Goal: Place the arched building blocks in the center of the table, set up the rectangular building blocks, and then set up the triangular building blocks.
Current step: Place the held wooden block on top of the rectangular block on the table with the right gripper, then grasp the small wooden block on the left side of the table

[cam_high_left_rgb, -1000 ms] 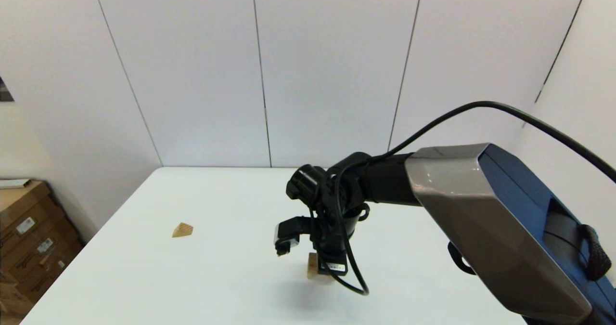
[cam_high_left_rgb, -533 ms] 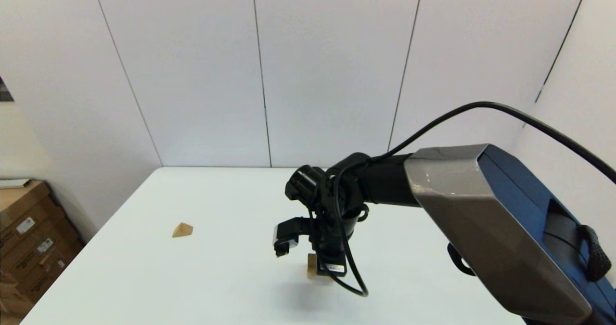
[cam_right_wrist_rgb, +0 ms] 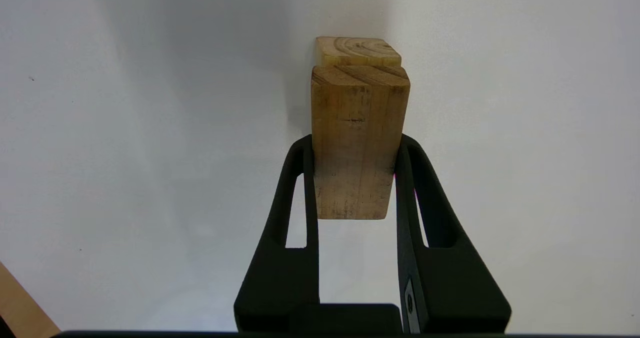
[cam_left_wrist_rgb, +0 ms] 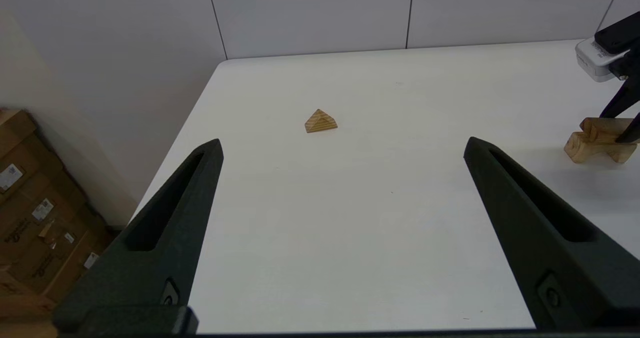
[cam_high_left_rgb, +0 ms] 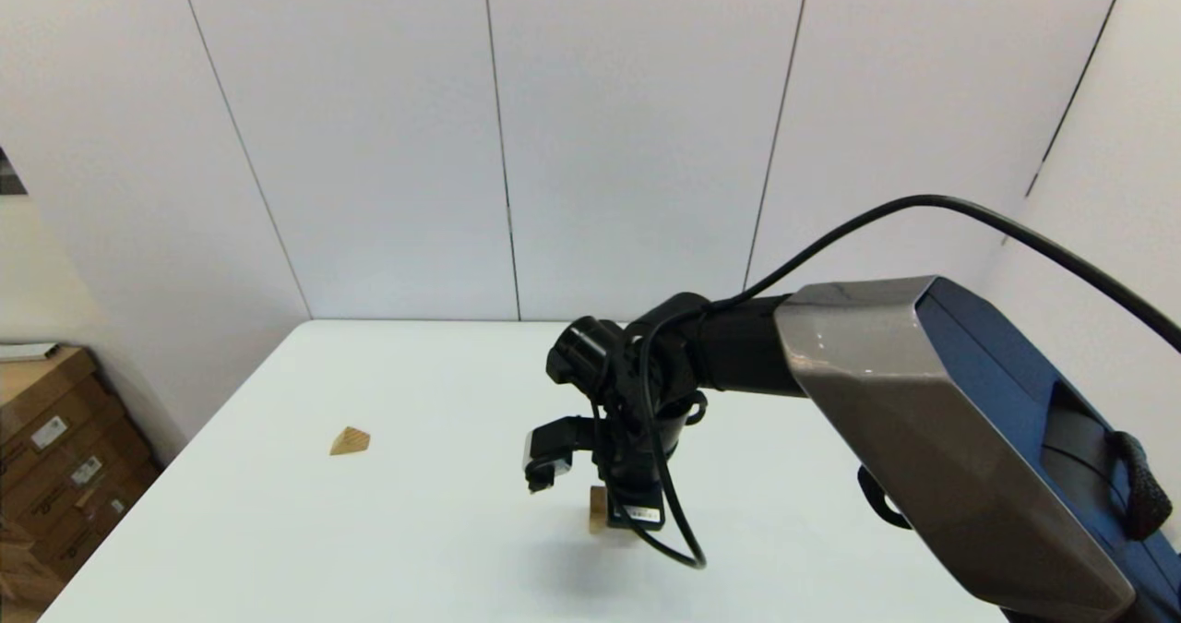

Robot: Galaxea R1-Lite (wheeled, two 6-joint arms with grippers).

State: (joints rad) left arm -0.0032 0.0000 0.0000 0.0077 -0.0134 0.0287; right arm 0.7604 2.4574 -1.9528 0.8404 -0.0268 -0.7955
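The rectangular block lies flat on the arched block and would stay there, so my right gripper needs to open.
My right gripper is shut on the rectangular block, a plain wooden slab, holding it by its long sides. Just beyond and under the slab's far end shows the end of the arched block. In the left wrist view the slab lies on top of the arched block, which stands on its two legs. In the head view the arm hides most of this wood near the middle of the table. The triangular block lies alone to the left. My left gripper hangs open, facing that wedge.
Cardboard boxes stand on the floor past the table's left edge. A white panelled wall runs along the far edge. My right arm's large housing and its black cable fill the right side of the head view.
Almost nothing: the right wrist with the slab has shifted a hair to the left. Both loose blocks and the left arm are still.
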